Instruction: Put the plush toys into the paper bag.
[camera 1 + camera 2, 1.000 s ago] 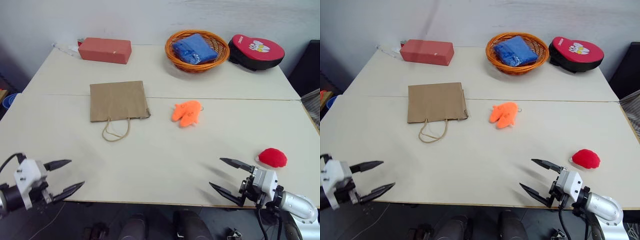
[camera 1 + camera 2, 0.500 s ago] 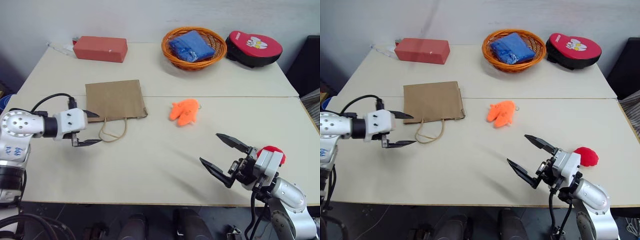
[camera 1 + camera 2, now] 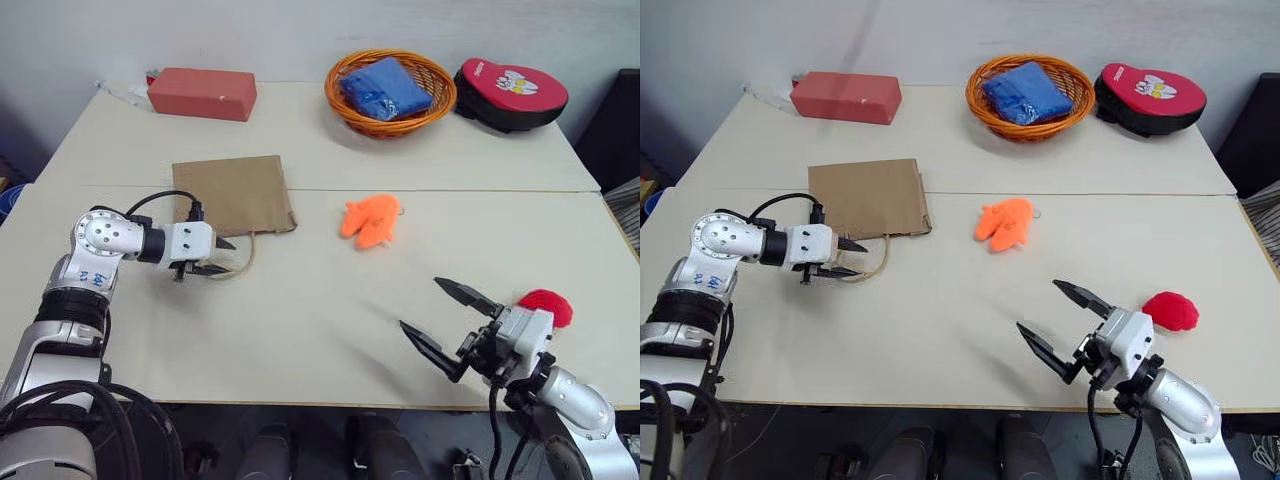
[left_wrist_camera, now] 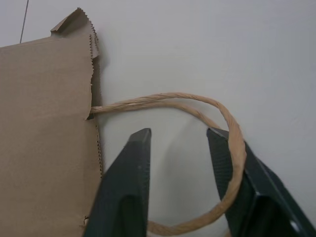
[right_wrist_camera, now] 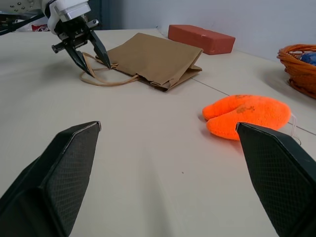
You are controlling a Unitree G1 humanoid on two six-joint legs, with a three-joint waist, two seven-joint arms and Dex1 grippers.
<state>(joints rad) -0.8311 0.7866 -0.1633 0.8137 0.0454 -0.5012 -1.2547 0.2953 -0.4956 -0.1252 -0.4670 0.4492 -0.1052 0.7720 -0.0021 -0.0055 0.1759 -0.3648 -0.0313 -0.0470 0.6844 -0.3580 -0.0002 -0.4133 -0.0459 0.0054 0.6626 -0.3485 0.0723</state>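
The left gripper grabs the bag by its string handle [image 3: 249, 257] next, since that loops out while the bag's paper body [image 3: 233, 195] lies flat against the table.
The brown paper bag [image 3: 232, 192] lies flat on the table, its string handle [image 4: 163, 101] looped toward me. My left gripper [image 3: 222, 257] is down at that handle, open with a narrow gap. Its fingers [image 4: 129, 182] stand at the loop, and the string runs between them. An orange plush toy [image 3: 370, 218] rests at mid-table, right of the bag. A red plush toy [image 3: 545, 305] sits near the front right edge, just behind my right gripper [image 3: 420, 304], which hovers wide open and empty.
At the back of the table stand a red box [image 3: 202, 94], an orange basket [image 3: 390, 117] holding blue cloth, and a red padded disc [image 3: 510, 92]. A seam crosses the tabletop behind the orange toy.
My left arm swung in from the front left edge to the bag's handle, and its jaws narrowed. The right gripper stayed open and moved a little way back from the front edge.
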